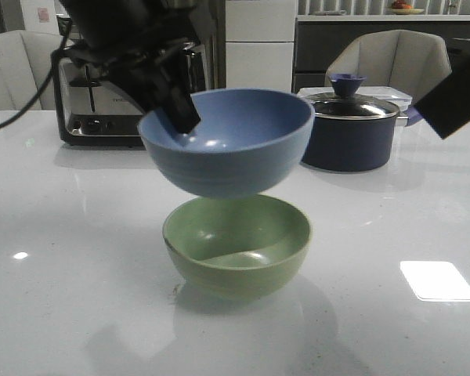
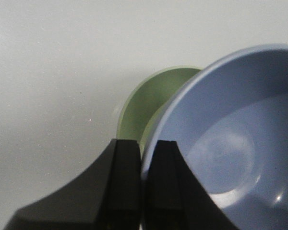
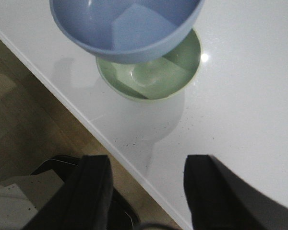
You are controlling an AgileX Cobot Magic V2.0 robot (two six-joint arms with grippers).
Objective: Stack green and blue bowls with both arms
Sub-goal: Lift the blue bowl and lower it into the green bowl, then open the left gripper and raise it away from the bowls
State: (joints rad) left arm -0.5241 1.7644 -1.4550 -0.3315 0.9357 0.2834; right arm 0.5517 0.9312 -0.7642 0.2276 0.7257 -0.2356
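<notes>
The light blue bowl's base [image 1: 219, 193] still hangs above, so it comes down onto the pale green bowl [image 1: 236, 244], before my left gripper opens.
The pale green bowl [image 1: 236, 244] stands on the white table [image 1: 78, 298]. My left gripper [image 1: 180, 117] is shut on the left rim of the light blue bowl [image 1: 227, 141] and holds it in the air just above the green bowl, slightly tilted. In the left wrist view the fingers [image 2: 127, 177] pinch the blue bowl's [image 2: 230, 143] rim, with the green bowl [image 2: 149, 103] below. My right gripper [image 3: 146, 187] is open and empty, raised at the right; in its view the blue bowl [image 3: 129, 28] hangs over the green bowl [image 3: 156, 79]. In the front view only part of the right arm [image 1: 454, 94] shows.
A dark navy lidded saucepan [image 1: 351, 125] stands behind on the right. A black-and-chrome toaster [image 1: 94, 102] stands at the back left. Chairs stand beyond the table. The table's edge [image 3: 86, 115] runs close to the bowls in the right wrist view.
</notes>
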